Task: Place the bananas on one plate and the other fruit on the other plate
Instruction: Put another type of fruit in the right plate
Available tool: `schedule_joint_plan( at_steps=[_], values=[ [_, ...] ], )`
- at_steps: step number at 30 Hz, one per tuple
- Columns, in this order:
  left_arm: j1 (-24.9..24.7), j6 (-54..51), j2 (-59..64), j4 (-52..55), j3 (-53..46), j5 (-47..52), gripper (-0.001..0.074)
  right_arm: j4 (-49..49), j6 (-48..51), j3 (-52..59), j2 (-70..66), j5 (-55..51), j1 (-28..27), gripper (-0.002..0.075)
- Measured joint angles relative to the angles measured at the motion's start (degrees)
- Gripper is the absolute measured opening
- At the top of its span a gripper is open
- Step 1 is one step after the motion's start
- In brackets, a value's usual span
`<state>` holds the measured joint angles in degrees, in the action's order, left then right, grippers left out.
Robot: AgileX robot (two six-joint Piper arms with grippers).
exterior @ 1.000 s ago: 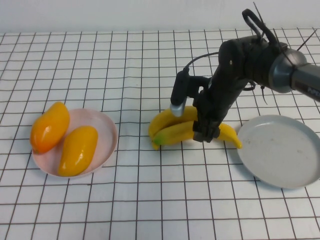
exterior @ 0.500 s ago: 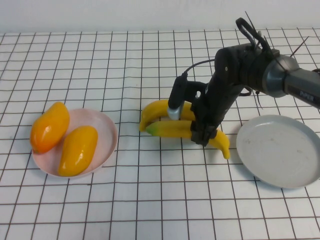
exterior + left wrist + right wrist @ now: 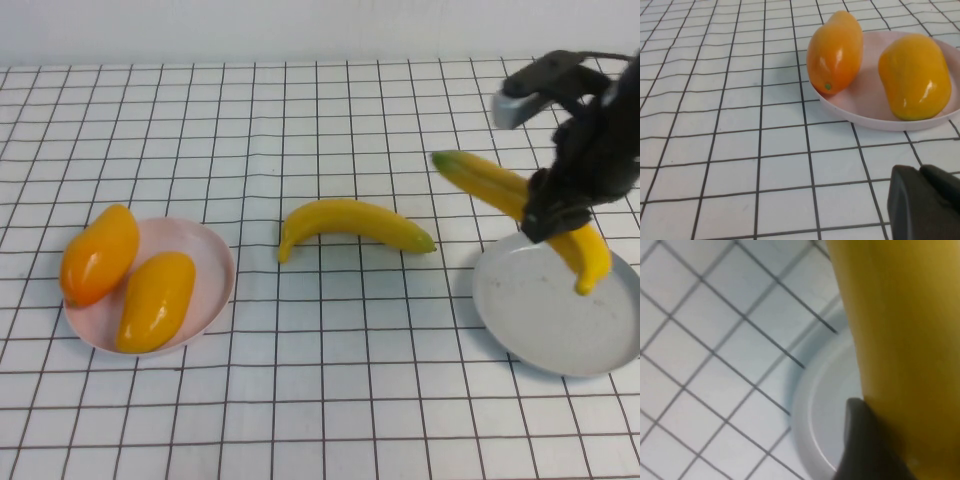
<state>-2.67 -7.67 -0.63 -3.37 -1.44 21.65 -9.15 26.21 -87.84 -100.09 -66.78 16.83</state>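
Note:
The tilted banana (image 3: 490,185) stays held for now, and my right gripper should first lower about 10 cm and move about 9 cm across, farther over the plate, before it opens. The banana still hangs above the grey plate (image 3: 550,320) with one end out past the plate's rim.
One banana (image 3: 500,185) hangs tilted in the air over the far-left rim of the grey plate (image 3: 550,320), with my right gripper (image 3: 555,215) shut on its middle. In the right wrist view the banana (image 3: 900,315) fills the frame beside a dark finger (image 3: 865,445), with the grey plate (image 3: 825,405) below. The other banana (image 3: 350,222) lies on the table's middle. Both orange-yellow fruits (image 3: 100,252) (image 3: 155,300) rest on the pink plate (image 3: 205,255) at the left. My left gripper (image 3: 925,202) is shut and hovers near the pink plate (image 3: 865,107), apart from the fruits (image 3: 835,50) (image 3: 914,75).
The table is covered by a white cloth with a black grid (image 3: 320,380). A white wall runs along the far edge. The right arm's dark body (image 3: 600,130) stands above the grey plate's far side.
My right gripper has lifted one banana off the pair and carried it right, to above the grey plate. The other banana was nudged left and stays on the cloth.

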Motion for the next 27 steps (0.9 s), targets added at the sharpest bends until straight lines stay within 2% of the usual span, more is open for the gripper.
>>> schedule_joint_plan(
  at_steps=[3,6,10,15,22,24,27],
  values=[
    [0.0,0.0,0.0,0.0,0.0,0.0,-0.0004,0.4,-3.4,8.6,6.2,5.1,-5.9,0.0318],
    [0.0,0.0,0.0,0.0,0.0,0.0,-0.0004,1.7,-4.3,14.1,8.5,8.2,-8.4,0.0318],
    [0.0,0.0,0.0,0.0,0.0,0.0,-0.0004,4.8,-6.3,19.6,7.6,12.6,-8.7,0.0318],
    [0.0,0.0,0.0,0.0,0.0,0.0,-0.0003,10.3,-15.0,21.2,3.7,17.9,-8.7,0.0318],
    [0.0,0.0,0.0,0.0,0.0,0.0,-0.0004,10.6,-16.5,21.2,-1.3,21.5,-8.7,0.0318],
    [0.0,0.0,0.0,0.0,0.0,0.0,-0.0004,10.4,-16.6,21.2,-2.1,21.8,-8.7,0.0348],
    [0.0,0.0,0.0,0.0,0.0,0.0,-0.0004,10.3,-16.6,21.2,-2.6,21.8,-8.7,0.0455]
  ],
)
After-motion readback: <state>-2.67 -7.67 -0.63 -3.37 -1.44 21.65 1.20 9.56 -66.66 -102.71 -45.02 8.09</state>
